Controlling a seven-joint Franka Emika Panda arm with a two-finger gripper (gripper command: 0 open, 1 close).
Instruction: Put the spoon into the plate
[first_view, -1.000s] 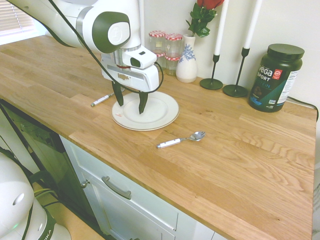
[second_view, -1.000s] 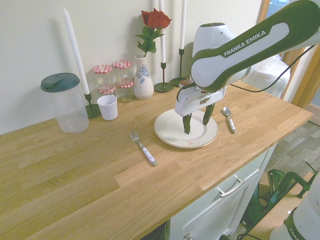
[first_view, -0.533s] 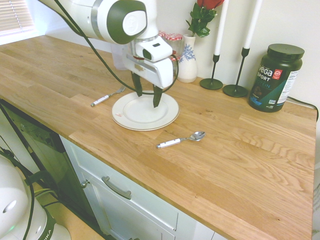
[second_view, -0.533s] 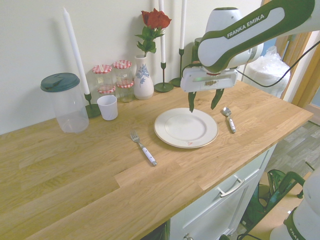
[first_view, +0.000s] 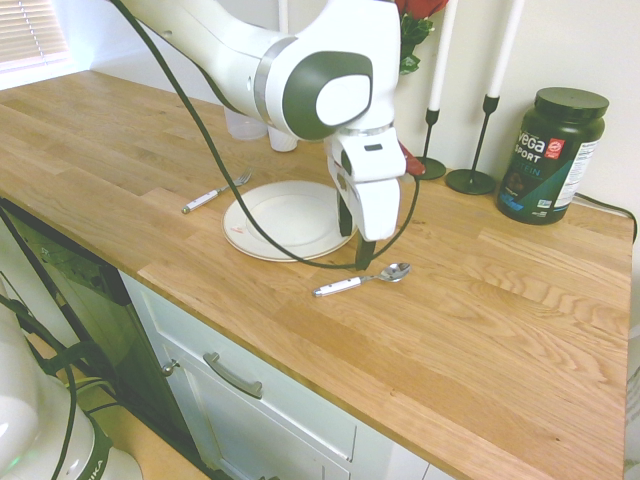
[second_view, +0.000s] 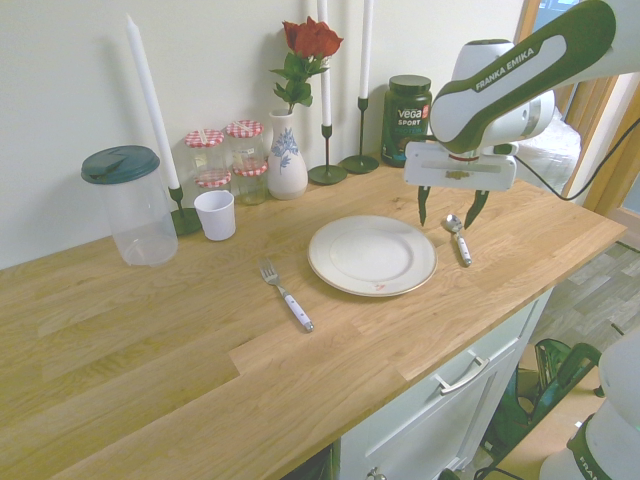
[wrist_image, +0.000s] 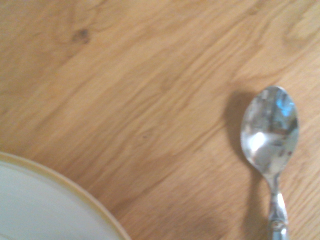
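Observation:
I will grab the spoon by its white handle (first_view: 339, 287) next, because two straight sides face each other there, while the spoon's bowl (first_view: 396, 272) is round and sloping.
The spoon (first_view: 362, 280), silver bowl and white handle, lies flat on the wooden counter just beside the white plate (first_view: 272, 226). In the second exterior view the spoon (second_view: 458, 238) rests to the right of the plate (second_view: 372, 256). My gripper (second_view: 447, 209) hangs open a little above the spoon's bowl, a finger on each side, holding nothing. From the first exterior view the gripper (first_view: 355, 238) stands between plate and spoon. The wrist view shows the spoon's bowl (wrist_image: 270, 131) and a piece of the plate's rim (wrist_image: 65, 192).
A white-handled fork (second_view: 287, 296) lies on the plate's other side. Along the wall stand a vase with a rose (second_view: 287, 150), candlesticks (first_view: 427, 160), checked-lid jars (second_view: 228, 150), a white cup (second_view: 215, 214), a lidded plastic container (second_view: 130, 205) and a dark Vega tub (first_view: 553, 155).
The gripper has travelled from over the plate across to the spoon and turned, staying open. Spoon, plate and fork have not moved.

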